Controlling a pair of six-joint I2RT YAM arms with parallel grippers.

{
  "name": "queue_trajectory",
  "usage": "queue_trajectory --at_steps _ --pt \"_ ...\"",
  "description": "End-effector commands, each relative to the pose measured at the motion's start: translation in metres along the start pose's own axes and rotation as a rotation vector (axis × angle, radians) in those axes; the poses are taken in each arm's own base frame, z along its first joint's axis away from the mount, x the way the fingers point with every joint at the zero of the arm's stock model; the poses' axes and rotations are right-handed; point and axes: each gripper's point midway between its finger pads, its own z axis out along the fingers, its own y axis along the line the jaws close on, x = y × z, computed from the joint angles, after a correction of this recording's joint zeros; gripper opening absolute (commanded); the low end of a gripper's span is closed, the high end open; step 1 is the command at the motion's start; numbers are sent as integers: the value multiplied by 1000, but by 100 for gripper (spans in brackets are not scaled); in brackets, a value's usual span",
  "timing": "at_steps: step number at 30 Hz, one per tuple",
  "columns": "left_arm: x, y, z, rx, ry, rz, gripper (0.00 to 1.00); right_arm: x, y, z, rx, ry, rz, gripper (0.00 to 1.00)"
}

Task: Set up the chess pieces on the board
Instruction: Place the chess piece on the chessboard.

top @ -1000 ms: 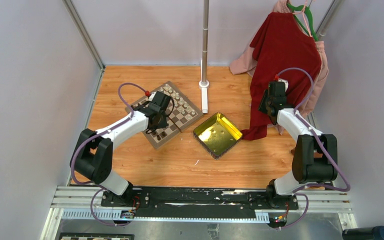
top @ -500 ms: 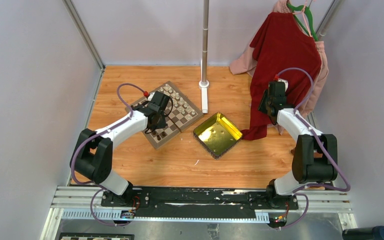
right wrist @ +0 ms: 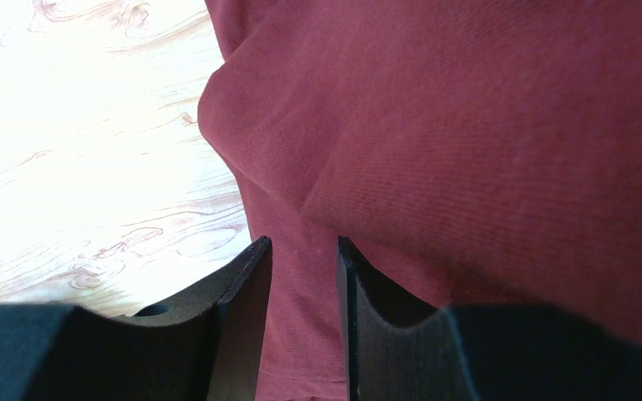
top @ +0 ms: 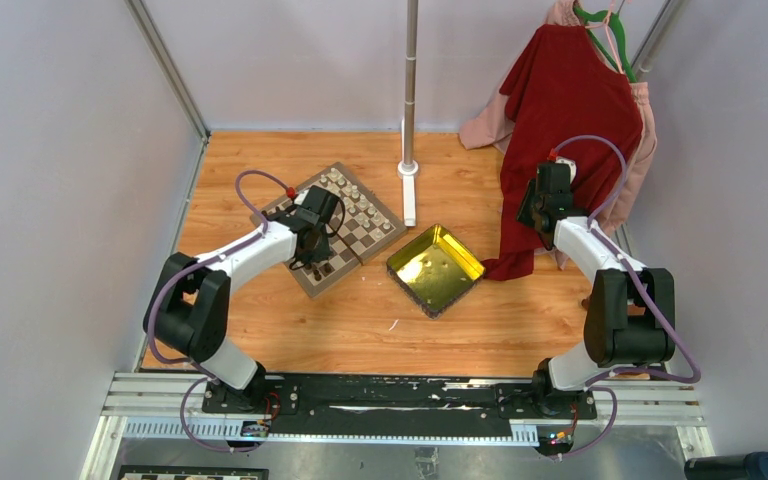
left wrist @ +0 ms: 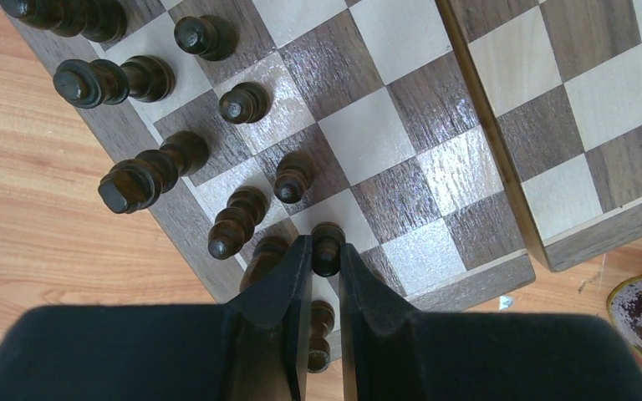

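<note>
The dark pawn [left wrist: 328, 248] would rest upright on the light square, so my left gripper should release it.
The board [top: 365, 222] lies at the back left of the table, and its near corner fills the left wrist view [left wrist: 384, 134]. Several dark brown chess pieces [left wrist: 245, 102] stand or lean along its edge rows. My left gripper [left wrist: 326, 251] hangs over that near corner [top: 312, 256], shut on a dark pawn [left wrist: 328, 248] that stands upright on a light square. Another dark piece [left wrist: 321, 334] lies below the fingers. Cream pieces [top: 346, 186] line the board's far side. My right gripper [right wrist: 303, 244] is open with nothing held, far off at the right [top: 532, 214] against red cloth.
A shiny yellow tray [top: 435, 268] sits just right of the board. A metal pole [top: 409, 100] rises behind it on a white foot. A red garment [top: 560, 110] hangs at the back right [right wrist: 485, 125], and grey walls close in both sides.
The left wrist has shifted slightly over the board's near corner. The right arm has not moved, but its gripper is opening.
</note>
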Motion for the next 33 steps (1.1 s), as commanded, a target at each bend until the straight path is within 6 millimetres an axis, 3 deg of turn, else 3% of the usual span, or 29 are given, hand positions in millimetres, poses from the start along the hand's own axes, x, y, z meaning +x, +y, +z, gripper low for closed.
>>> queue_trajectory --at_steps 1,11,15,22,33 --pt "4 6 7 -24 13 -17 0 6 3 1 -7 16 -8 38" --pt "4 6 9 -25 18 -12 1 7 3 3 -5 20 -9 38" --pt "4 5 9 -23 21 -11 6 8 3 4 -4 23 -8 38" --pt "3 5 9 -20 19 -11 25 9 3 5 -3 24 -8 38" --pt "-3 4 5 -17 8 -8 31 8 4 4 -6 22 -7 38"
